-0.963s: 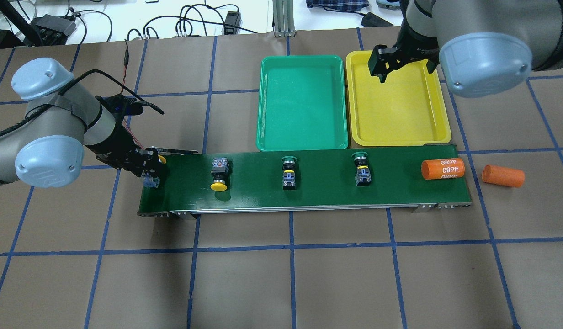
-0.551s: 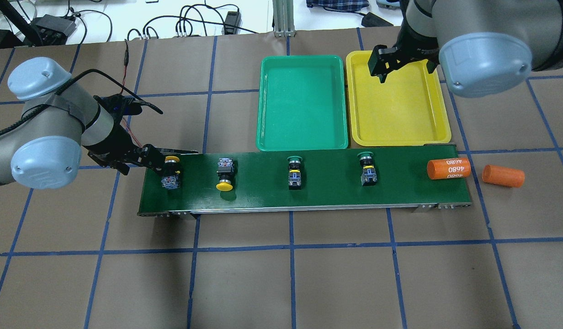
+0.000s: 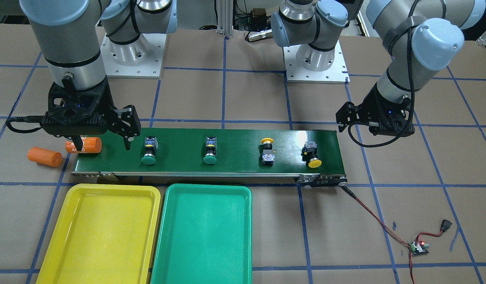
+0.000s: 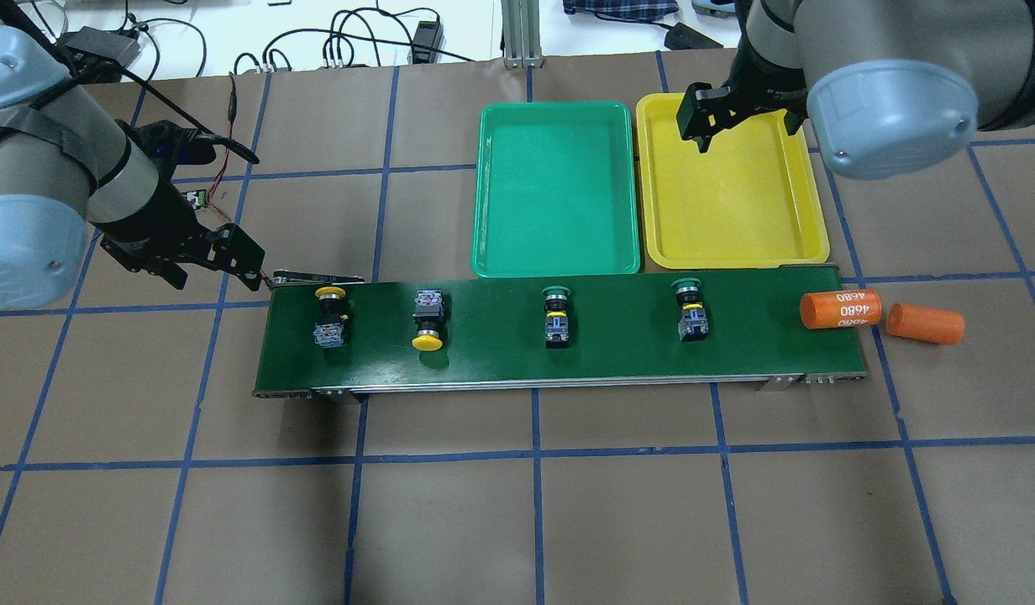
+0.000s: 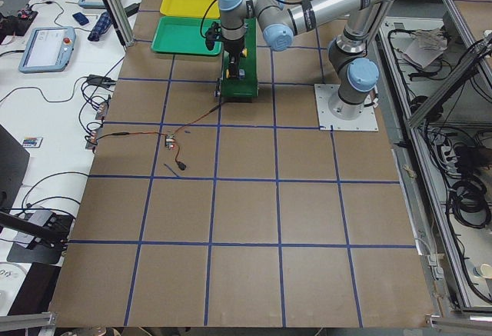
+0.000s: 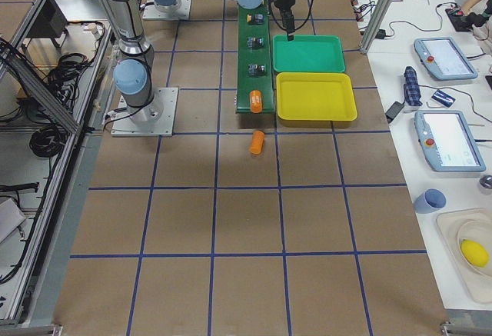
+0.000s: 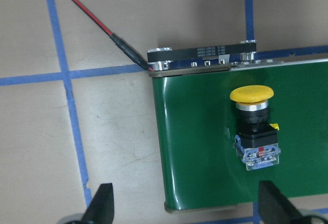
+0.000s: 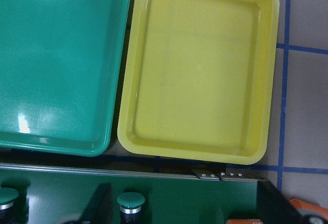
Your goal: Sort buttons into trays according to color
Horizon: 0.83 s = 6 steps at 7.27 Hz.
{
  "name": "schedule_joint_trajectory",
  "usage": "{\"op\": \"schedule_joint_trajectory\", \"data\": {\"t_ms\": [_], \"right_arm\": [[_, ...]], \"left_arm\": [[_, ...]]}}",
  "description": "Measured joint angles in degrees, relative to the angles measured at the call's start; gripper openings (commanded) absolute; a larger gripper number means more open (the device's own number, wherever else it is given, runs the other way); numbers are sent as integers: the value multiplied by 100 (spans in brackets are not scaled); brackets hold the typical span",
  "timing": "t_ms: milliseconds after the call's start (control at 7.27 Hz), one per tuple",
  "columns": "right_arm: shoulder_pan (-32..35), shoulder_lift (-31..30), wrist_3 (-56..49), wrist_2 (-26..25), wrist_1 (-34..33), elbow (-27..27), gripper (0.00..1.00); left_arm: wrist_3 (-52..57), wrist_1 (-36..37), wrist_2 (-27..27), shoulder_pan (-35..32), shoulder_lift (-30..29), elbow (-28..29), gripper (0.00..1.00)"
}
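The robot's right gripper will next take hold of the green-capped button by its round cap end [image 3: 148, 160], and then the button can be sorted into the green tray [image 3: 201, 232].
Four buttons lie on the conveyor belt [image 4: 618, 344]: two yellow-capped [image 4: 331, 315] [image 4: 428, 326] at its left, two green-capped [image 4: 556, 318] [image 4: 690, 313] in the middle. The green tray [image 4: 555, 193] and yellow tray [image 4: 732, 202] lie empty behind the belt. My left gripper [image 4: 211, 267] is open and empty, off the belt's left end; its wrist view shows the nearest yellow button [image 7: 253, 126]. My right gripper [image 4: 744, 126] is open and empty, raised above the yellow tray [image 8: 200, 70] and the belt's right end.
An orange cylinder marked 4680 [image 4: 840, 309] lies at the belt's right end, and a plain orange one [image 4: 925, 323] lies on the table beside it. A red-black wire [image 3: 369, 215] runs from the belt's left end to a small board.
My left gripper let go of the yellow button on the belt's left end and drew back to the left. All things on the belt shifted right. The right arm stayed still.
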Motion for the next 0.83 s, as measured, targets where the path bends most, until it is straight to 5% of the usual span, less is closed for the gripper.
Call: {"op": "schedule_joint_trajectory", "data": {"t_ms": [826], "right_arm": [[5,-19,81,19,39,2,100]], "left_arm": [[3,-925,142,-2,351,415,100]]}}
